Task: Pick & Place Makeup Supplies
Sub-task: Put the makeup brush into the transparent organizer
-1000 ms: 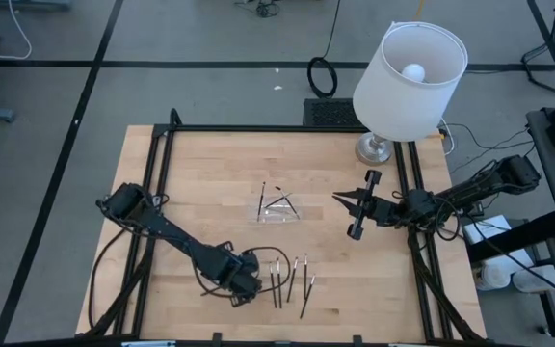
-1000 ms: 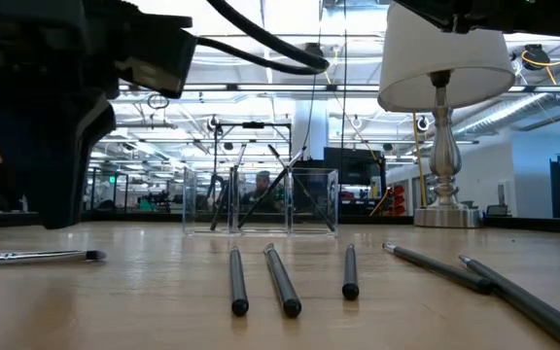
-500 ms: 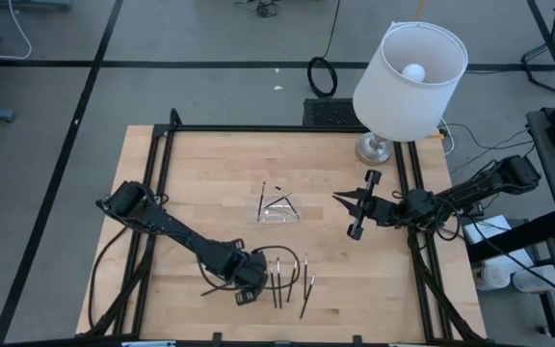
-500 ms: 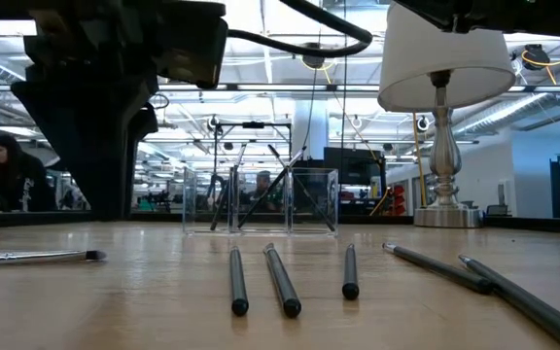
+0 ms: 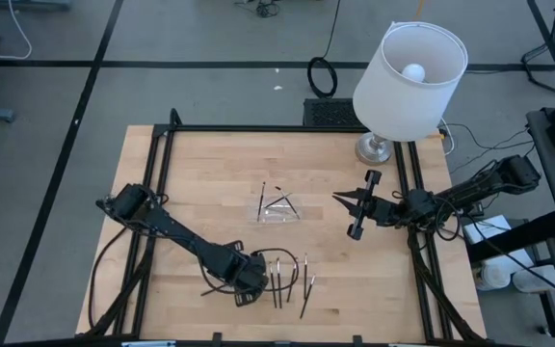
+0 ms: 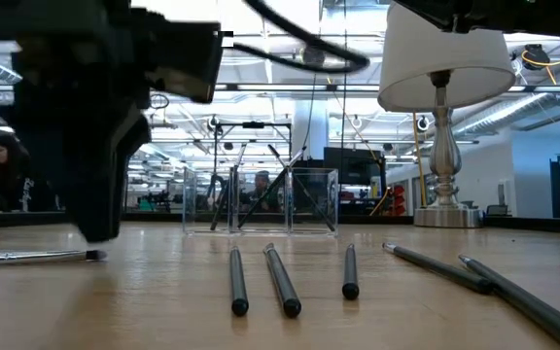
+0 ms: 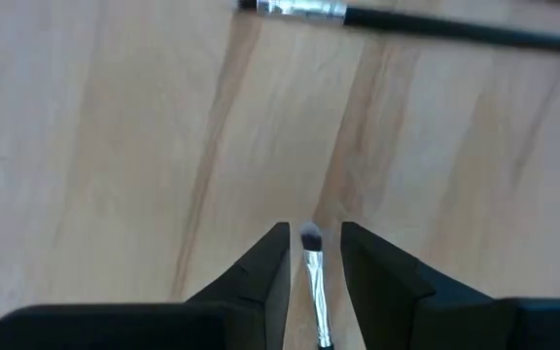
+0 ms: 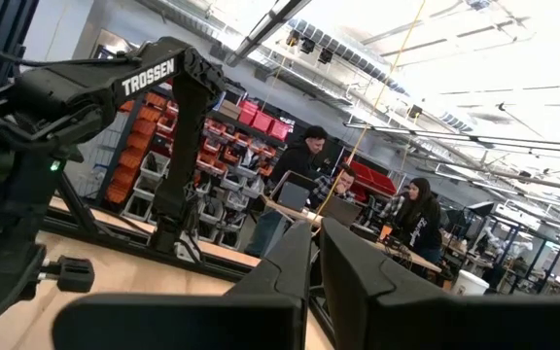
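My left gripper will place the small brush in the clear tray, so next it will grab the brush by its silver ferrule [image 7: 318, 292].
Several thin dark makeup sticks [image 5: 292, 275] lie flat on the wooden table near its near edge; in the low view they show as sticks [image 6: 282, 282]. My left gripper [image 5: 251, 278] points down just left of them, open. In the left wrist view its fingers [image 7: 270, 267] stand on either side of a small brush [image 7: 314, 292] lying on the wood, with a gap on each side. A second brush [image 7: 426, 27] lies beyond. My right gripper [image 5: 338, 199] hangs shut and raised at the table's right, holding nothing.
A small clear tray [image 5: 277, 209] with a few sticks in it sits mid-table. A white-shaded lamp [image 5: 408, 72] stands at the far right corner. A black frame rail [image 5: 162, 183] borders the table. A loose cable [image 5: 222, 286] loops beside my left gripper.
My left gripper has rolled about its wrist and shifted slightly toward the table's right, its fingertips sinking closer to the wood over the small brush. The gap between its fingers looks unchanged. The sticks and the right arm have kept still.
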Motion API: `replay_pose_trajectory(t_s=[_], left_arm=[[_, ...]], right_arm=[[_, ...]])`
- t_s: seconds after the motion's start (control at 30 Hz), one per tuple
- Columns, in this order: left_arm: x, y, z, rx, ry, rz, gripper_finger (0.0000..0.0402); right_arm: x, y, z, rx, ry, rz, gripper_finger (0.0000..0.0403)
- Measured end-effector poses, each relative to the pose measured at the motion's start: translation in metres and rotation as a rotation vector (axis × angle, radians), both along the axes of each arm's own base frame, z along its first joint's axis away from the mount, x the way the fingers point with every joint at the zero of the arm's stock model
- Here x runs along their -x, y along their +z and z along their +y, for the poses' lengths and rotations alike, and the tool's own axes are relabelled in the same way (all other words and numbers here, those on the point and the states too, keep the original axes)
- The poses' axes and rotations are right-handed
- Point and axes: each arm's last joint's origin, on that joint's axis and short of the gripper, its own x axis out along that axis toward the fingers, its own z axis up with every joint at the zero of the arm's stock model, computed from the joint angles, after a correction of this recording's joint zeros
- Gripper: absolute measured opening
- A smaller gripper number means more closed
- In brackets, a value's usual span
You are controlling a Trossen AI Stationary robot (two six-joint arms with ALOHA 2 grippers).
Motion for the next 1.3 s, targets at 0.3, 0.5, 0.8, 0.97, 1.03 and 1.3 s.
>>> replay_pose_trajectory(t_s=[0.3,0.5,0.8,0.97,1.03,1.3], left_arm=[[-0.003,-0.017,-0.003,0.037,-0.006,0.064,0.0104],[-0.002,-0.019,-0.003,0.032,-0.006,0.073,0.0088],[-0.002,-0.020,-0.003,0.016,-0.026,0.065,0.0009],[-0.003,-0.019,-0.002,-0.006,-0.047,0.052,0.0005],[-0.002,-0.016,-0.002,-0.013,-0.063,0.038,0.0004],[0.000,0.021,0.005,-0.127,-0.065,-0.123,0.0002]], right_arm=[[0.000,0.000,0.000,0.002,-0.001,-0.001,0.0020],[0.000,0.000,0.000,0.002,-0.001,0.000,0.0020],[0.000,0.000,0.000,0.000,0.000,0.000,0.0020],[0.000,0.000,0.000,0.001,0.000,0.005,0.0020],[0.000,-0.001,0.000,0.002,0.000,0.007,0.0020],[0.000,-0.001,0.000,0.002,0.000,0.007,0.0020]])
